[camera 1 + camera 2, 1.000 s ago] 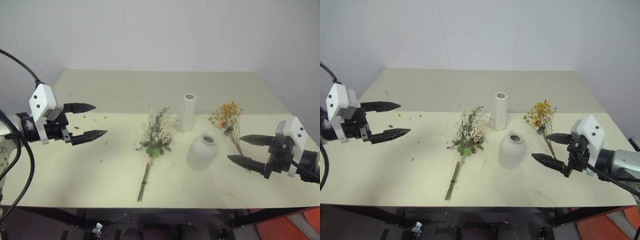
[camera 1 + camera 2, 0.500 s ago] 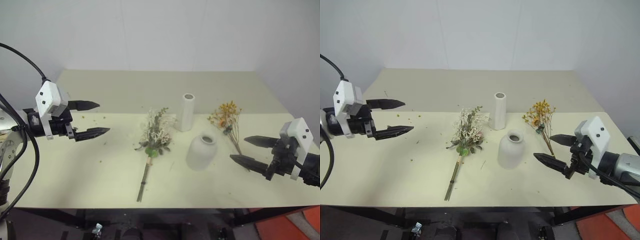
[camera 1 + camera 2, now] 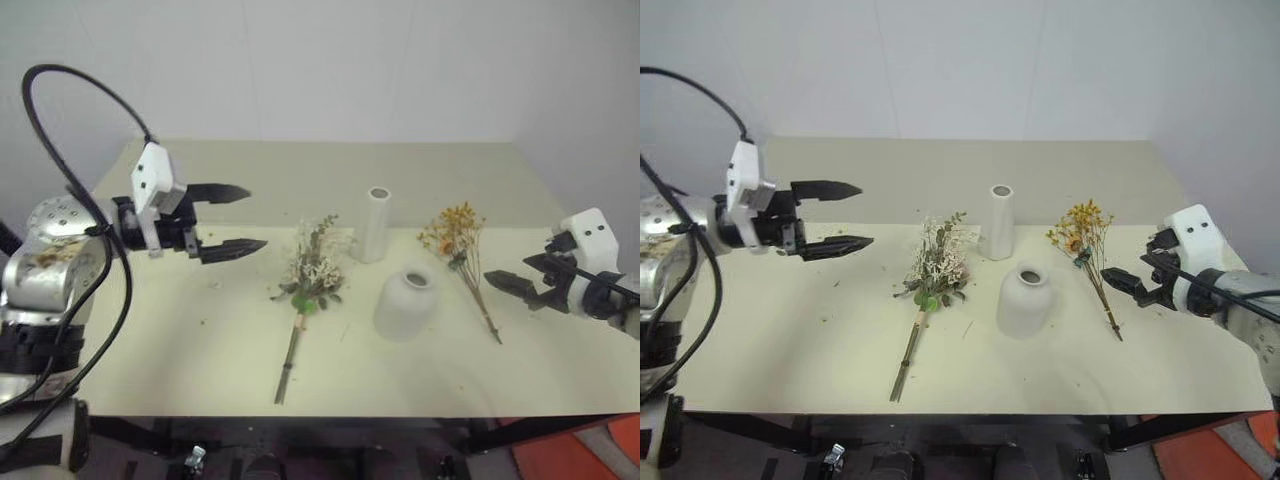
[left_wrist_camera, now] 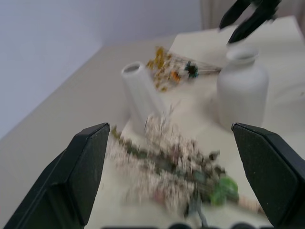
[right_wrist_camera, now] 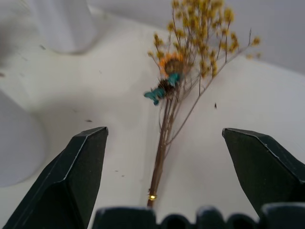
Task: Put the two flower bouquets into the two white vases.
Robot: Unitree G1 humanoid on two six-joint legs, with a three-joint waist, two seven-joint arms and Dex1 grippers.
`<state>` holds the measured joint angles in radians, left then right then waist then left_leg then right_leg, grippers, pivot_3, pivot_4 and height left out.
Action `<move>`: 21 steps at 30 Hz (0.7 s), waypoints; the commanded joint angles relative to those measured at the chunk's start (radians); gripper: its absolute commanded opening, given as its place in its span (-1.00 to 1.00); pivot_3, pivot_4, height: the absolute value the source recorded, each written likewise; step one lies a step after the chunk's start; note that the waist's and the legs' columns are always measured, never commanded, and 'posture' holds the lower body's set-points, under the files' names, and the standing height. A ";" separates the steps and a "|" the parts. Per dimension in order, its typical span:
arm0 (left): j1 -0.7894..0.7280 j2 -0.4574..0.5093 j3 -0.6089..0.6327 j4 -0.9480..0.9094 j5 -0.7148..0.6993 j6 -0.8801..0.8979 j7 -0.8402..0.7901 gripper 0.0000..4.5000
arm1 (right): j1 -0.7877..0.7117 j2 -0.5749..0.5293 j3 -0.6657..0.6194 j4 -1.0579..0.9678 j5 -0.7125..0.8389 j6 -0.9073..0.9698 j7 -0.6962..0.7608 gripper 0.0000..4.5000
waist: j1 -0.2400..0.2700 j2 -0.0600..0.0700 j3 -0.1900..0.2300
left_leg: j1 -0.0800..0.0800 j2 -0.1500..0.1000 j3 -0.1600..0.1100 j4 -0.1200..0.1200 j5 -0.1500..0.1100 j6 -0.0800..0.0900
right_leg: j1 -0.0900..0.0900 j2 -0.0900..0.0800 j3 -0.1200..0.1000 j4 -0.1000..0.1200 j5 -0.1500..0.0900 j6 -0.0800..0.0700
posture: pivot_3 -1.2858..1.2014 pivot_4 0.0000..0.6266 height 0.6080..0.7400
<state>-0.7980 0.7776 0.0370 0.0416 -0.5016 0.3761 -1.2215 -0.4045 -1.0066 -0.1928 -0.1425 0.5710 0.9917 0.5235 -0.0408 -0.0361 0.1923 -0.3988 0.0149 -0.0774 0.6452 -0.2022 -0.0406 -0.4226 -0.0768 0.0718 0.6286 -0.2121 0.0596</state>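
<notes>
My right gripper is to grab the yellow-orange bouquet (image 3: 455,232) next by its bundled stems below the flowers (image 3: 476,287), because tiny yellow blossoms fan out on thin, delicate sprigs.
The fuller bouquet (image 3: 312,265) of white sprigs and green leaves lies mid-table, stems toward the front edge. My left gripper (image 3: 255,218) hovers open to its left, pointing at it; the left wrist view shows the bunch (image 4: 176,162) between the spread fingers. The tall slim vase (image 3: 376,225) stands upright behind the round-bellied vase (image 3: 405,303). The yellow-orange bouquet (image 3: 455,232) lies right of the vases. My right gripper (image 3: 510,272) is open just right of its stems, and these stems (image 5: 162,143) run between the fingers in the right wrist view, apart from them.
The cream table (image 3: 180,340) ends at a white wall behind and drops off at the front. Small plant crumbs dot its left side. A black cable (image 3: 60,90) loops above my left arm. Something red-orange (image 3: 580,455) sits below the table's right front corner.
The left gripper has swung right and slightly up, closer to the fuller bouquet. The right gripper has moved farther from me and turned toward the yellow bouquet's stems. Both stay open.
</notes>
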 commanded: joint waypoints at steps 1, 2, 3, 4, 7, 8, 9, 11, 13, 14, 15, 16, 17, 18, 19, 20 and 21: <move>-0.102 -0.092 -0.097 0.063 0.059 -0.057 -0.025 0.99 | -0.125 0.026 0.110 0.119 -0.082 -0.001 0.020 1.00 | -0.001 0.000 0.000 | -0.001 0.000 0.000 0.000 0.000 0.000 | 0.000 0.000 0.000 -0.001 0.001 0.000 | 0.03 -0.52 1.00; -0.123 -0.118 -0.122 0.090 0.085 -0.074 -0.028 0.99 | -0.158 0.039 0.142 0.158 -0.100 -0.005 0.032 1.00 | -0.001 0.000 0.000 | -0.001 -0.001 0.000 0.001 0.000 0.000 | 0.000 0.000 0.000 -0.001 0.001 0.000 | 0.03 -0.52 1.00; -0.138 -0.140 -0.144 0.113 0.107 -0.090 -0.031 0.99 | -0.186 0.052 0.169 0.196 -0.118 -0.012 0.044 1.00 | -0.002 0.000 0.000 | -0.001 0.000 0.000 0.001 0.000 0.000 | 0.000 0.000 0.000 -0.001 0.002 0.000 | 0.03 -0.52 1.00; -0.147 -0.154 -0.156 0.131 0.121 -0.102 -0.035 0.99 | -0.206 0.061 0.187 0.225 -0.133 -0.018 0.053 1.00 | -0.005 0.000 0.000 | -0.001 0.000 0.000 0.001 0.000 0.000 | 0.000 0.000 0.000 -0.001 0.002 0.000 | 0.03 -0.52 1.00; -0.144 -0.175 -0.175 0.145 0.137 -0.120 -0.061 1.00 | -0.256 0.092 0.215 0.323 -0.176 -0.032 0.068 0.83 | -0.011 0.000 0.000 | -0.001 0.000 0.000 0.000 0.000 0.000 | -0.002 0.000 0.001 -0.001 0.005 -0.005 | 0.03 -0.52 1.00; -0.141 -0.179 -0.176 0.140 0.136 -0.120 -0.068 1.00 | -0.267 0.099 0.220 0.352 -0.189 -0.039 0.075 0.73 | -0.012 0.001 0.000 | -0.001 0.000 0.000 0.000 0.000 0.000 | -0.002 0.000 0.001 0.000 0.005 -0.006 | 0.03 -0.52 1.00; -0.135 -0.182 -0.173 0.132 0.131 -0.115 -0.073 1.00 | -0.280 0.112 0.222 0.392 -0.202 -0.054 0.083 0.59 | -0.012 0.001 0.000 | -0.002 0.000 0.000 0.000 0.000 0.000 | -0.003 0.000 0.001 0.000 0.005 -0.006 | 0.03 -0.52 1.00; -0.128 -0.186 -0.166 0.120 0.126 -0.108 -0.077 1.00 | -0.298 0.130 0.226 0.445 -0.224 -0.083 0.098 0.26 | -0.011 0.001 0.000 | -0.001 0.000 0.000 0.000 0.000 0.000 | -0.002 0.000 0.001 0.000 0.005 -0.006 | 0.03 -0.52 1.00; -0.119 -0.185 -0.164 0.112 0.129 -0.105 -0.078 1.00 | -0.320 0.157 0.232 0.510 -0.250 -0.120 0.109 -0.07 | -0.012 0.001 0.000 | -0.001 0.000 0.000 0.000 0.000 0.000 | -0.002 0.000 0.001 0.000 0.005 -0.006 | 0.03 -0.52 1.00; -0.113 -0.183 -0.164 0.107 0.132 -0.102 -0.076 1.00 | -0.334 0.172 0.235 0.544 -0.263 -0.141 0.113 -0.24 | -0.013 0.001 0.000 | 0.000 0.000 0.000 0.000 0.000 0.000 | -0.001 0.000 0.001 0.000 0.005 -0.006 | 0.03 -0.52 1.00; -0.109 -0.181 -0.162 0.104 0.134 -0.101 -0.074 1.00 | -0.351 0.186 0.237 0.574 -0.276 -0.155 0.116 -0.39 | -0.015 0.001 0.000 | 0.000 0.000 0.000 0.000 0.000 0.000 | -0.001 0.000 0.001 0.000 0.005 -0.006 | 0.03 -0.52 1.00; -0.107 -0.180 -0.161 0.101 0.136 -0.099 -0.073 1.00 | -0.363 0.195 0.239 0.595 -0.288 -0.165 0.120 -0.56 | -0.017 0.001 0.000 | 0.000 0.000 0.000 0.000 0.000 0.000 | -0.001 0.000 0.001 0.000 0.005 -0.006 | 0.03 -0.52 1.00; -0.101 -0.178 -0.157 0.093 0.135 -0.095 -0.071 1.00 | -0.375 0.202 0.240 0.611 -0.293 -0.166 0.133 -0.72 | -0.018 0.001 0.000 | 0.000 0.000 0.000 0.000 0.000 0.000 | -0.001 0.000 0.001 0.000 0.005 -0.006 | 0.03 -0.52 1.00; -0.097 -0.177 -0.154 0.088 0.134 -0.092 -0.071 1.00 | -0.383 0.207 0.240 0.623 -0.298 -0.167 0.145 -0.87 | -0.019 0.001 0.000 | -0.001 0.000 -0.001 0.000 0.000 0.000 | -0.001 0.000 0.001 0.000 0.005 -0.006 | 0.03 -0.52 1.00; -0.092 -0.174 -0.150 0.080 0.131 -0.089 -0.070 1.00 | -0.390 0.212 0.245 0.632 -0.306 -0.171 0.155 -1.00 | -0.019 0.001 0.001 | -0.001 0.000 -0.001 0.000 0.000 0.000 | -0.001 0.000 0.001 0.000 0.005 -0.006 | 0.03 -0.52 1.00; -0.088 -0.172 -0.148 0.073 0.130 -0.085 -0.069 1.00 | -0.394 0.215 0.248 0.639 -0.314 -0.174 0.163 -1.00 | -0.020 0.001 0.001 | -0.001 0.000 -0.001 0.000 0.000 0.000 | -0.002 0.000 0.001 0.000 0.005 -0.006 | 0.03 -0.52 1.00; -0.083 -0.170 -0.145 0.067 0.129 -0.082 -0.066 1.00 | -0.397 0.219 0.251 0.648 -0.325 -0.182 0.167 -1.00 | -0.020 0.001 0.001 | -0.001 0.000 -0.001 0.000 0.000 0.000 | -0.002 0.000 0.001 0.000 0.005 -0.006 | 0.03 -0.52 1.00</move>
<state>-0.8809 0.5959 -0.1386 0.1564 -0.3564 0.2911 -1.2943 -0.7779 -0.7815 0.0650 0.5022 0.2644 0.8367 0.6795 -0.0606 -0.0350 0.1930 -0.3998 0.0144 -0.0780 0.6455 -0.2022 -0.0402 -0.4241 -0.0767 0.0723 0.6287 -0.2066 0.0538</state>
